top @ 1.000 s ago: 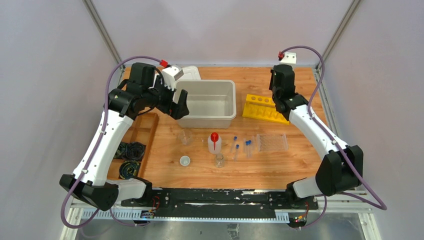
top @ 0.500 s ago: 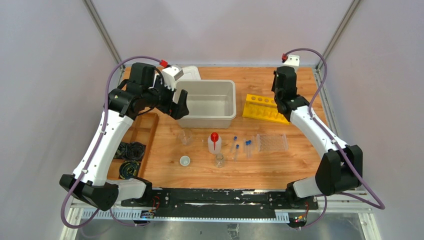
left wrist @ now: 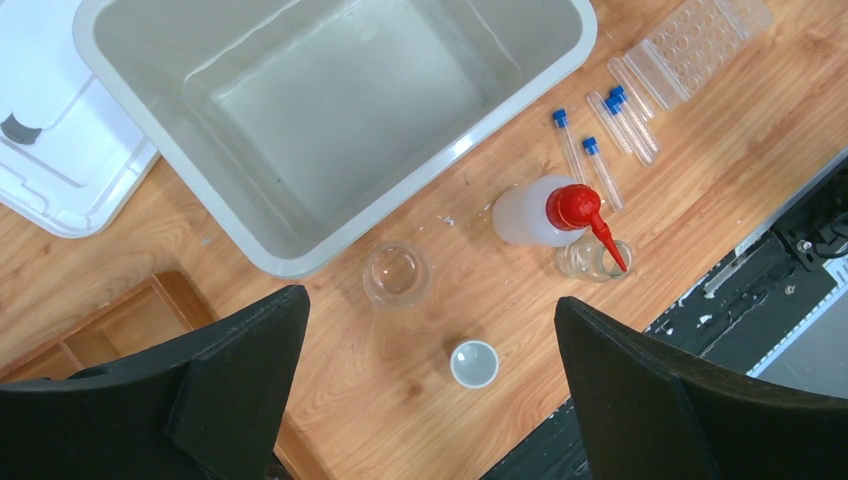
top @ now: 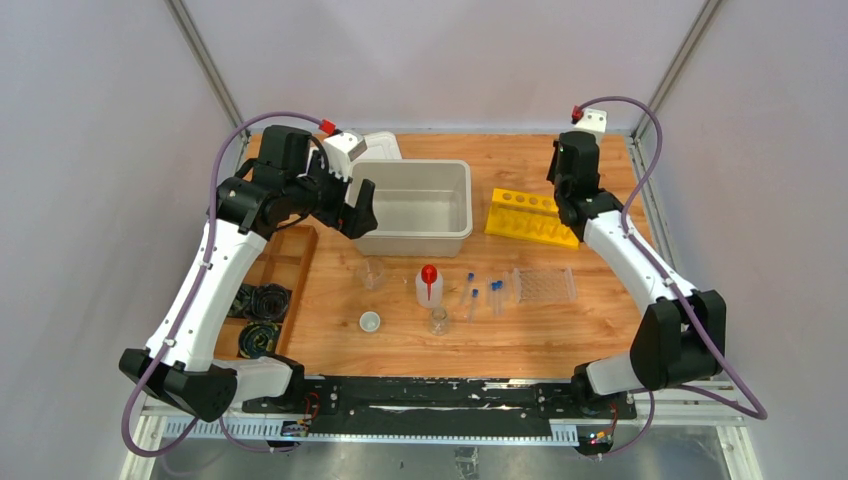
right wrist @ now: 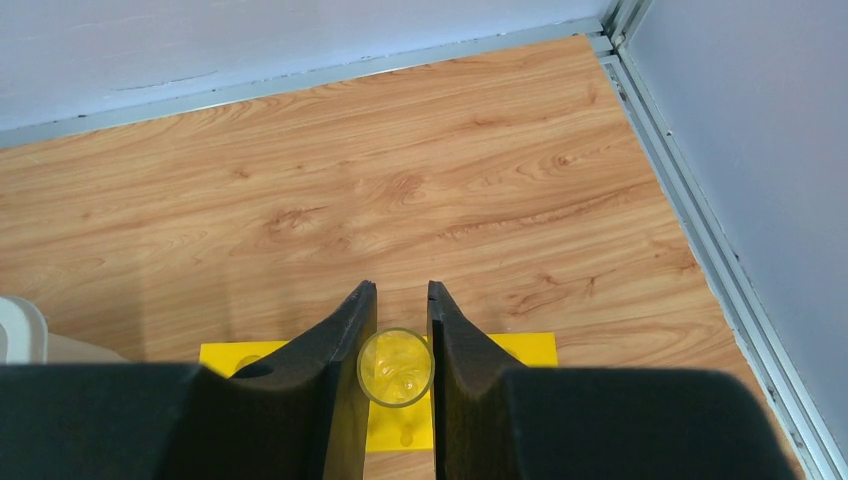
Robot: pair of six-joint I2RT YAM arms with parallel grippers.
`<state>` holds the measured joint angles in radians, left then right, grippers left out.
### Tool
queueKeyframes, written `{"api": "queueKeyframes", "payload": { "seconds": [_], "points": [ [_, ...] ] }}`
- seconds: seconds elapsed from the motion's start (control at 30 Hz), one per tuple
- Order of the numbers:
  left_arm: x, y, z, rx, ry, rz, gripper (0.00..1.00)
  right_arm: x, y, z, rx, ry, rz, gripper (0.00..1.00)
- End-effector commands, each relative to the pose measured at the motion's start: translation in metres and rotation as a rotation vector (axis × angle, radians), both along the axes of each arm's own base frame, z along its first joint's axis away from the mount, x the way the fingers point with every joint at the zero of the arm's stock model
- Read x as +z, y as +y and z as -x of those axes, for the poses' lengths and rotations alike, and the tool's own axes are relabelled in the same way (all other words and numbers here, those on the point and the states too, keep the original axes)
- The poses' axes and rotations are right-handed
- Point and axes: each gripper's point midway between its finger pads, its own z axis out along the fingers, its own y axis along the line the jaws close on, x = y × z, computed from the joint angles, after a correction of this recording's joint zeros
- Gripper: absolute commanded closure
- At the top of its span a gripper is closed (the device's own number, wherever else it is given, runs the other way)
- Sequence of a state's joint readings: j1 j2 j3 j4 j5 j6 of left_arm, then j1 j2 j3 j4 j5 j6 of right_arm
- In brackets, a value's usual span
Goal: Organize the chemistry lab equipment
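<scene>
My right gripper is well above the yellow rack's holes, so the clear test tube would fall onto the rack if I let go. My right gripper should keep holding the tube and first lower it about 9 cm and move it about 2 cm to the left, then let go.
My left gripper is open and empty, hovering above a clear glass beaker and a tiny white cup. The white squeeze bottle with a red nozzle stands next to a small glass flask. Several blue-capped test tubes lie on the wood beside it. My right gripper is shut on a clear test tube, seen end-on, right over the yellow rack. In the top view the rack is at the back right and the bottle is in the middle.
A grey bin stands at the back centre with a white lid behind it. A clear well plate lies right of the tubes. A wooden tray and black cable coils are at the left.
My right wrist has shifted a little to the right over the yellow rack. The left arm has not moved.
</scene>
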<state>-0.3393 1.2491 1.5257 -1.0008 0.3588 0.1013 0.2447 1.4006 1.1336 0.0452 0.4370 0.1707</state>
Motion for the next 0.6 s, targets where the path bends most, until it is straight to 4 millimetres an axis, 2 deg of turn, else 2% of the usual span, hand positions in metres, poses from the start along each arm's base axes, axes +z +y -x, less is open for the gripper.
{"api": "queueKeyframes", "payload": {
  "seconds": [0.0,0.57],
  "points": [
    [0.003,0.002,0.001,-0.002,-0.010,-0.001,0.00,0.006,-0.004,-0.008,-0.016,-0.031,-0.033,1.00],
    [0.004,0.004,0.000,-0.004,-0.025,-0.016,0.00,-0.030,0.001,-0.016,-0.008,0.043,-0.034,1.00]
  ]
}}
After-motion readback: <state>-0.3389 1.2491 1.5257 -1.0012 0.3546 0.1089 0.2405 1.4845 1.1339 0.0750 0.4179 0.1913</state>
